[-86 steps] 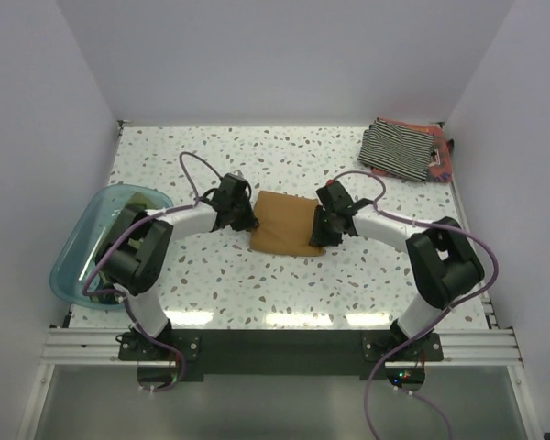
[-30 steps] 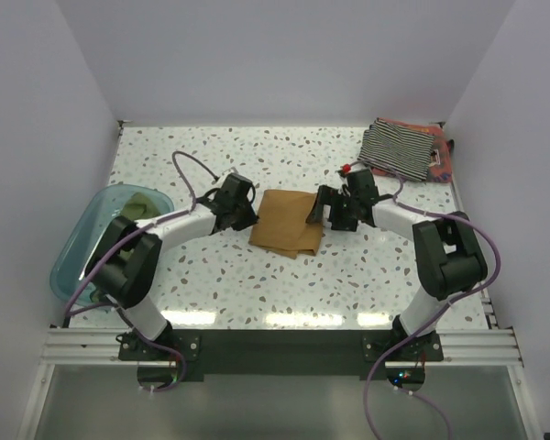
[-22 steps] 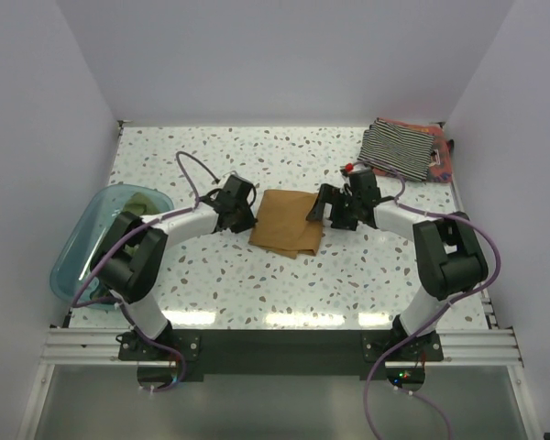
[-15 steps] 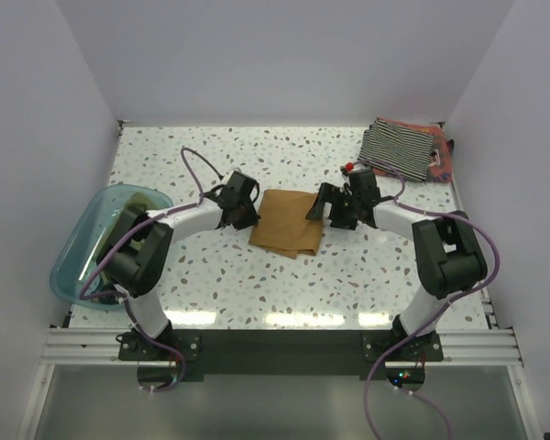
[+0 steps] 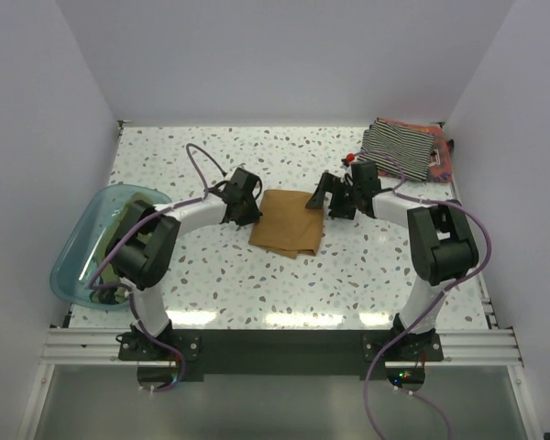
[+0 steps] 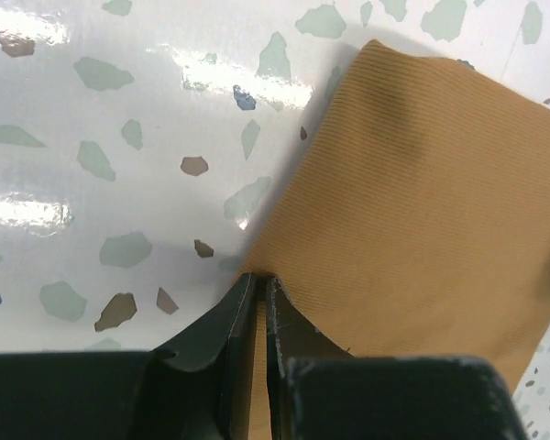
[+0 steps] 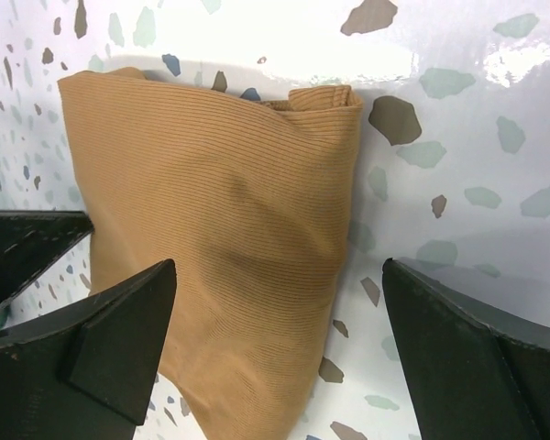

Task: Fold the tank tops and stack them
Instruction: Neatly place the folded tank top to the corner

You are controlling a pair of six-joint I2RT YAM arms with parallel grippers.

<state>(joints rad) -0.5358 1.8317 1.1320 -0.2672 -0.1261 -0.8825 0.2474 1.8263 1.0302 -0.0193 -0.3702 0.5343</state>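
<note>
I will next pinch the folded tan tank top with my right gripper by its side edge nearest the striped one. Then I will stack it there, still folded.
A folded tan-brown tank top (image 5: 286, 225) lies mid-table. My left gripper (image 5: 252, 214) is at its left edge. In the left wrist view the left gripper (image 6: 259, 279) is shut on that tan tank top (image 6: 422, 183), a strip of cloth showing between the jaws. My right gripper (image 5: 328, 199) hovers at the cloth's right edge. In the right wrist view the right gripper (image 7: 277, 268) stands wide open over the tan tank top (image 7: 211, 192), holding nothing. A black-and-white striped tank top (image 5: 399, 148) lies folded at the back right on a reddish one (image 5: 445, 158).
A translucent teal tub (image 5: 69, 266) stands at the left table edge with olive cloth (image 5: 131, 209) in it, partly hidden by the left arm. White walls close in the table on three sides. Cables loop above both arms.
The right gripper has drawn back toward the far side, astride the cloth's right edge, still open. The left gripper has shifted slightly toward the far side, staying shut on the cloth's left edge.
</note>
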